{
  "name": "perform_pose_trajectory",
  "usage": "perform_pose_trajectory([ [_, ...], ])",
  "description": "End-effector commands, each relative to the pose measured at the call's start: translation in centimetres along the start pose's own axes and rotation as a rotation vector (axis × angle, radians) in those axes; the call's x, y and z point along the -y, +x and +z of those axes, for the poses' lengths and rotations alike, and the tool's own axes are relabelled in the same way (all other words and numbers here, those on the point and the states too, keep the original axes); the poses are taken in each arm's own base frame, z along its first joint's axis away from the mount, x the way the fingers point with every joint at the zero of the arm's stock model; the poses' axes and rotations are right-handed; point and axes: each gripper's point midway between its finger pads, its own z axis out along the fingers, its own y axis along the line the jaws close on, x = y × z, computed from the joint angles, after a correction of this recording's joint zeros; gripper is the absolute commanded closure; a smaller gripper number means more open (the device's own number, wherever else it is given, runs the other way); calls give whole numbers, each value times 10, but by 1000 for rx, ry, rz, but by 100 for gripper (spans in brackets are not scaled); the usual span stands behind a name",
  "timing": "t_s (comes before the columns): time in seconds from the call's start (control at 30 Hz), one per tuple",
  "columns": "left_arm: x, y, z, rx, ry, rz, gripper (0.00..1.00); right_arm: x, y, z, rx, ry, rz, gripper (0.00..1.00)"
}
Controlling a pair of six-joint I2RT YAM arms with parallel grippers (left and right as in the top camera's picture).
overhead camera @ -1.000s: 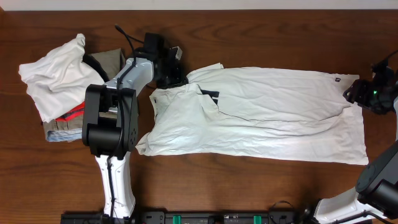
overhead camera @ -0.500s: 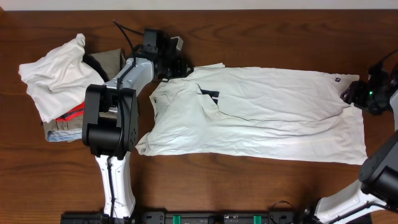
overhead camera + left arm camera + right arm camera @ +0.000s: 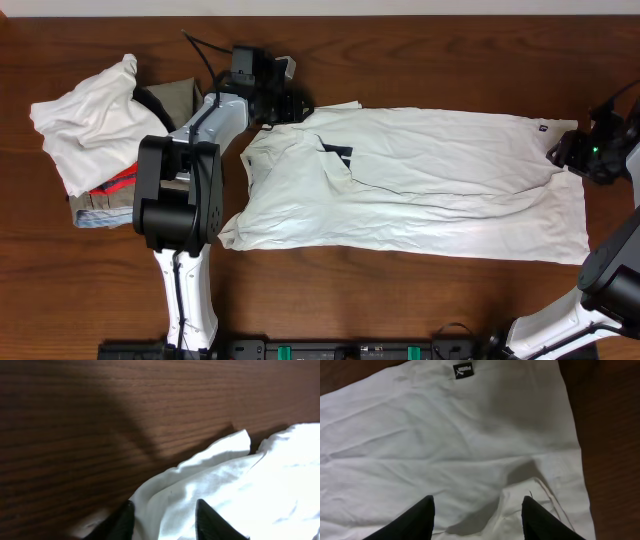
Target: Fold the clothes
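Note:
The left gripper grabs the white garment's bunched far edge at the garment's pile-side corner next, to fold that edge over the garment's body.
The clothes (image 3: 430, 180) are one white garment spread flat across the middle of the table, with a small black label (image 3: 463, 370) near its right end. My left gripper (image 3: 290, 103) is at the garment's upper left corner. In the left wrist view its fingers (image 3: 165, 502) stand apart over a bunched white edge (image 3: 220, 460), and nothing is pinched. My right gripper (image 3: 562, 152) hovers at the garment's upper right edge. It is open, its fingers (image 3: 478, 498) wide apart above a small raised fold (image 3: 535, 485).
A pile of other garments lies at the far left: a white one (image 3: 85, 125) on top, khaki cloth (image 3: 180, 97) behind it and red-and-black cloth (image 3: 118, 182) below. The left arm's base (image 3: 175, 200) stands beside the pile. Bare wood surrounds the spread garment.
My left gripper went from shut to open and drew back a little toward the far edge, leaving the cloth corner lying on the table. The right gripper shifted slightly.

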Motion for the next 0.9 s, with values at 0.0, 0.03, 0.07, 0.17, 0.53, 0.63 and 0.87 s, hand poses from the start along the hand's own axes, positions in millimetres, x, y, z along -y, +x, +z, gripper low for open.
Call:
perform_pose_trajectory([
  [0.0,3,10,12,-31,16,3,70,-4,1,1,-5,-7,-8,46],
  [0.03,4,11,12,-34,17,5,71,-4,1,1,-5,-8,-8,46],
  [0.07,6,12,13,-36,19,8,71,-4,1,1,-5,-9,-8,46],
  [0.17,12,15,17,-46,24,19,71,-4,2,1,-8,-11,-7,46],
  [0.53,-15,17,19,-36,-160,22,50,-5,3,1,-15,-12,-5,46],
  [0.63,-30,12,16,-11,-248,28,49,-5,4,1,-19,-13,-4,46],
  [0.87,-33,10,16,-1,-269,31,50,-5,4,1,-19,-13,-5,46],
])
